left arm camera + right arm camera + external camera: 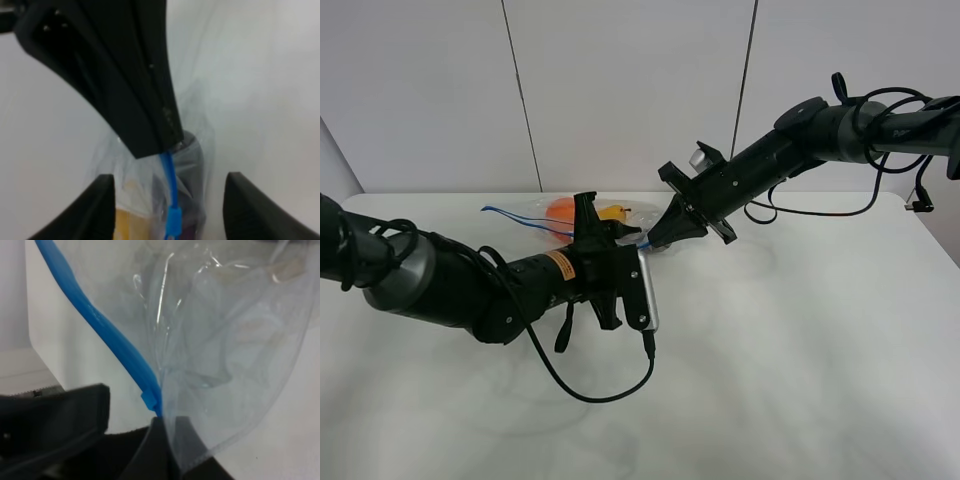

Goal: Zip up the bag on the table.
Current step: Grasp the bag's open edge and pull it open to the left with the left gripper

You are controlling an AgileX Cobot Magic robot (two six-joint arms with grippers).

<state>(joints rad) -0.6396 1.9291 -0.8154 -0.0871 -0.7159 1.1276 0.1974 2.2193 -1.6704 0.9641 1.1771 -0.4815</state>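
Note:
The clear bag needs to be zipped up, so my left gripper needs to grab its blue zipper by the zipper's slider (173,221) next.
The clear bag (570,216) lies at the back of the white table (770,350); orange and yellow items show through it. Its blue zipper strip (525,218) runs right to my right gripper (650,240), which is shut on the strip's end. The right wrist view shows the strip (100,330) ending at the closed fingertips (160,427). My left gripper (605,228) is open. In the left wrist view its fingers (102,210) stand either side of the bag (145,200) and strip (170,175), not touching. A dark purple item (192,165) shows behind the strip.
Both arms meet over the back middle of the table. A black cable (590,390) hangs from the left wrist and loops back up to the gripper. The grey panelled wall (620,90) stands just behind the table's far edge.

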